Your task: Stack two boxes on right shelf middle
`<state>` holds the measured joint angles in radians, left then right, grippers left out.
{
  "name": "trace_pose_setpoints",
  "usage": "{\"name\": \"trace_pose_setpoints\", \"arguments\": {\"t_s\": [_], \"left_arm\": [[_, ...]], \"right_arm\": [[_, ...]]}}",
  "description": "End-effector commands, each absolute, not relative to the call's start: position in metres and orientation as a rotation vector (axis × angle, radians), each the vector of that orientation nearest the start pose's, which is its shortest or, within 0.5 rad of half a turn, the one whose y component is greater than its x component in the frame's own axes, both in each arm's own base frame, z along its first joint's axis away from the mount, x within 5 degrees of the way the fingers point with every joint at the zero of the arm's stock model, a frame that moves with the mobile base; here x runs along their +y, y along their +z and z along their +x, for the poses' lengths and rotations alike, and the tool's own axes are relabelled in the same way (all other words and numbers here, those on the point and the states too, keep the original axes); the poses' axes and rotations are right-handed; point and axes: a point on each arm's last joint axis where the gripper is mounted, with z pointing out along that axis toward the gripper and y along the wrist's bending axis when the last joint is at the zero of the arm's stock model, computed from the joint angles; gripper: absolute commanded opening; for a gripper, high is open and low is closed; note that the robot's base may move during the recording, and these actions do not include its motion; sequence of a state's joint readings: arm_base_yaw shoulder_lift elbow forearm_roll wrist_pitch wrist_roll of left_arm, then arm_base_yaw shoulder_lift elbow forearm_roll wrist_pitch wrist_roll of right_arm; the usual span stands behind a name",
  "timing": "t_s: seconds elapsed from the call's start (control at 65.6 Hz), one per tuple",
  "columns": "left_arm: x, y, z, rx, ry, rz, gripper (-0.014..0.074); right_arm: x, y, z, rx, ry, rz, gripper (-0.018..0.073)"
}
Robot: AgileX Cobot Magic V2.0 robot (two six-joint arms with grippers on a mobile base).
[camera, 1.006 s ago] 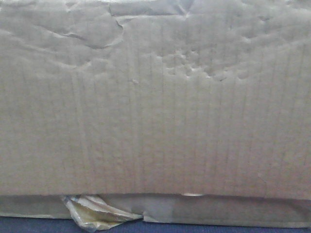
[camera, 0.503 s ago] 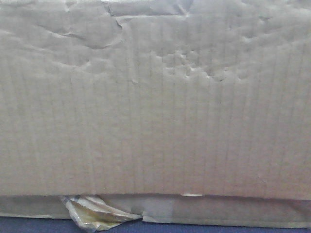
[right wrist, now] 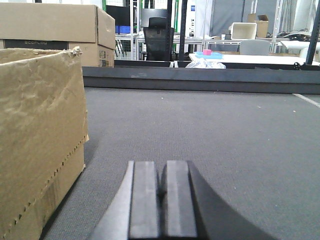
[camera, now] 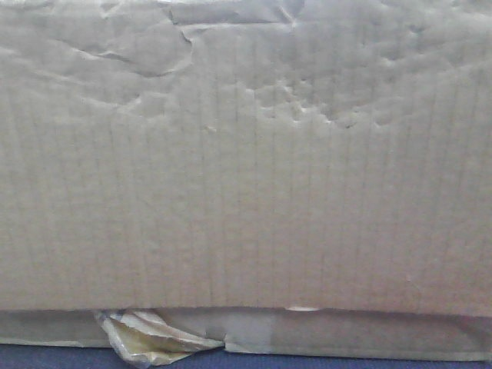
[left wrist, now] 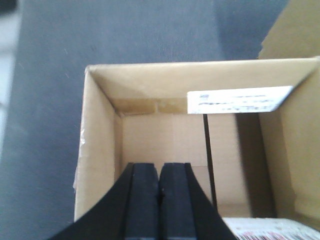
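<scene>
My left gripper will next grab the open-topped cardboard box by the rim of its side. This leaves the box's base free, so the box can be stacked.
A creased cardboard box (camera: 246, 169) fills the whole front view, with torn tape at its lower edge. In the left wrist view my left gripper (left wrist: 159, 172) is shut and empty, hanging over an open-topped cardboard box (left wrist: 100, 150) that bears a white label (left wrist: 235, 100). In the right wrist view my right gripper (right wrist: 162, 172) is shut and empty, low over grey carpet (right wrist: 225, 130), to the right of a worn cardboard box (right wrist: 35, 135). The shelf is not in view.
A second large cardboard box (right wrist: 55, 25) stands behind the worn one. A dark low ledge (right wrist: 200, 77) crosses the far edge of the carpet. Beyond it are an office chair (right wrist: 157, 37) and tables with a blue tray (right wrist: 215, 55).
</scene>
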<state>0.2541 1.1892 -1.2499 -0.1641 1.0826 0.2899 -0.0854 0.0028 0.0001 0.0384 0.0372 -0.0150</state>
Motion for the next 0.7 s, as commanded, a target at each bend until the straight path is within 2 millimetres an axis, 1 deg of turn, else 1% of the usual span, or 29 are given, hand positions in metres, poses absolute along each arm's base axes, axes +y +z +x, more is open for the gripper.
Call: {"name": "trace_pose_setpoints", "arguments": {"t_s": [0.0,0.076,0.274,0.32,0.381,0.427,0.579,0.686], "left_arm": [[0.058,0.386,0.230,2.459,-0.079,-0.014,-0.0111],[0.071,0.382,0.234,2.457,-0.060,-0.028,-0.0111],[0.092,0.369,0.247,2.502,0.138,-0.008,-0.0111],[0.094,0.365,0.250,2.516,0.139,-0.007,-0.0110],[0.096,0.360,0.255,2.536,0.125,-0.010,-0.0087],[0.097,0.355,0.259,2.550,0.109,-0.014,-0.0048],[0.100,0.341,0.270,2.592,0.052,-0.030,0.0188],[0.100,0.334,0.275,2.609,0.014,-0.041,0.0309]], "right_arm": [[-0.005,0.212,0.056,1.495,-0.049,0.083,-0.0162],[-0.005,0.212,0.056,1.495,-0.049,0.083,-0.0162],[-0.005,0.212,0.056,1.495,-0.049,0.083,-0.0162],[-0.005,0.212,0.056,1.495,-0.049,0.083,-0.0162],[-0.005,0.212,0.056,1.495,-0.049,0.083,-0.0162],[-0.005,0.212,0.056,1.495,-0.049,0.083,-0.0162],[-0.005,0.212,0.056,1.495,-0.049,0.083,-0.0162],[-0.005,0.212,0.056,1.495,-0.049,0.083,-0.0162]]}}
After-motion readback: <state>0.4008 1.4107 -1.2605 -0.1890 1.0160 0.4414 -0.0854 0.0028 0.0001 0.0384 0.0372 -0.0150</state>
